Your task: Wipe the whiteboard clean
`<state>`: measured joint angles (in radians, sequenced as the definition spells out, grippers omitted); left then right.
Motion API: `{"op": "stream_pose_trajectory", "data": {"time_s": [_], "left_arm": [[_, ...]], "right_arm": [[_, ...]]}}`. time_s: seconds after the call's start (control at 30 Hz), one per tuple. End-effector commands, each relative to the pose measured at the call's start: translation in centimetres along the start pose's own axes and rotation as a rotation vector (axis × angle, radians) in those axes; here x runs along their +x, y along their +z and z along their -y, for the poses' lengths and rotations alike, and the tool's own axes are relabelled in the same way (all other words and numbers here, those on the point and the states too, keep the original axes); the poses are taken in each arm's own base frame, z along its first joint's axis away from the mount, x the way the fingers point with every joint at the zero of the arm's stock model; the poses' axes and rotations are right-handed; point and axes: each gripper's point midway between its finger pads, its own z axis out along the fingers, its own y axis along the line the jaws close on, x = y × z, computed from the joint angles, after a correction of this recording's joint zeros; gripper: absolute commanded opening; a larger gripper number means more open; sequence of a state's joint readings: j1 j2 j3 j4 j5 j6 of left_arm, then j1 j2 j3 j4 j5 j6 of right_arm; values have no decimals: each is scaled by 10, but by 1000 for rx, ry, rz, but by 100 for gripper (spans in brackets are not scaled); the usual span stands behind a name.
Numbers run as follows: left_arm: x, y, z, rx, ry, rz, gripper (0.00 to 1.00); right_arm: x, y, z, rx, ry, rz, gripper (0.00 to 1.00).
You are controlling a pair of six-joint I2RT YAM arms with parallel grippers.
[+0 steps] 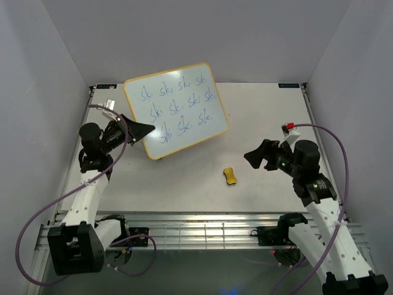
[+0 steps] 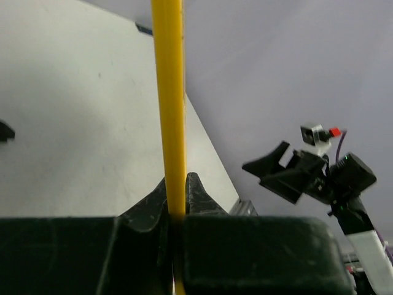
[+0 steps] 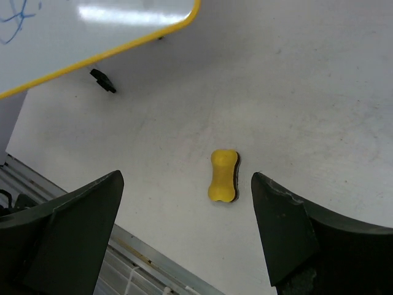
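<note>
My right gripper should next grab the eraser from above across its narrow middle point(image 1: 229, 176). This will leave the yellow eraser's dark bottom free to erase the whiteboard point(image 1: 176, 107).
The whiteboard point(image 1: 176, 107), white with a thin yellow frame and rows of blue handwriting, is tilted up at the back left of the table. My left gripper point(image 1: 142, 129) is shut on its left edge; in the left wrist view the yellow frame point(image 2: 169, 110) runs straight up from between the shut jaws. A small yellow bone-shaped eraser point(image 1: 230, 176) lies flat on the table. My right gripper point(image 1: 256, 157) hovers above and to the right of it, open and empty. In the right wrist view the eraser point(image 3: 222, 176) lies between the spread fingers, nearer the right one.
The whiteboard's lower corner point(image 3: 92, 31) and one black wire foot point(image 3: 102, 81) show above the table in the right wrist view. A ribbed metal rail point(image 1: 202, 230) runs along the near table edge. Grey walls close in the left, back and right sides.
</note>
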<state>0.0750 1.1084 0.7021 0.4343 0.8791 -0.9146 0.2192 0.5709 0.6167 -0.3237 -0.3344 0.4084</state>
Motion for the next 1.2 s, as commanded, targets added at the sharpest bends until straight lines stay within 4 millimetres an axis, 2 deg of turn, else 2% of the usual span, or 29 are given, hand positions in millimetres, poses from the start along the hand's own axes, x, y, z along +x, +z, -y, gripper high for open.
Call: {"op": "stream_pose_trajectory", "data": {"time_s": [0.0, 0.03, 0.07, 0.1, 0.13, 0.17, 0.23, 0.3, 0.37, 0.4, 0.43, 0.47, 0.67, 0.9, 1.03, 1.17], "left_arm": [[14, -21, -2, -116, -84, -6, 0], [29, -29, -11, -184, -104, -54, 0], [32, -35, -5, -200, -87, -57, 0], [34, -40, -6, -225, -81, -57, 0], [42, -46, -8, -261, -84, -77, 0], [41, -52, -1, -266, -61, -62, 0], [46, -62, -6, -339, -74, -65, 0], [43, -69, -2, -372, -37, -48, 0], [48, -73, 3, -367, -37, -70, 0], [47, -73, 10, -350, -19, -79, 0], [52, -75, 14, -335, -28, -107, 0], [54, -76, 17, -331, -27, -116, 0], [62, -92, 34, -342, 8, -140, 0], [80, -105, 35, -361, 22, -182, 0], [89, -108, 32, -360, 19, -194, 0], [92, -109, 33, -347, 23, -203, 0]], "right_arm": [[5, 19, 28, 132, -27, -139, 90], [18, 19, 39, 174, -68, -228, 95], [35, 26, 52, 218, -63, -323, 98], [44, 28, 57, 250, -77, -366, 100], [56, 31, 56, 280, -117, -409, 100], [65, 35, 55, 293, -130, -445, 100], [77, 42, 47, 309, -179, -477, 100], [83, 49, 38, 305, -189, -488, 97], [101, 58, 32, 309, -227, -544, 94], [100, 62, 29, 319, -243, -544, 93], [109, 66, 22, 308, -268, -567, 91], [117, 71, 25, 327, -284, -599, 91], [131, 92, 29, 371, -333, -643, 83], [132, 111, 33, 386, -374, -663, 75], [141, 118, 38, 396, -384, -691, 67], [148, 122, 40, 386, -398, -710, 63]]}}
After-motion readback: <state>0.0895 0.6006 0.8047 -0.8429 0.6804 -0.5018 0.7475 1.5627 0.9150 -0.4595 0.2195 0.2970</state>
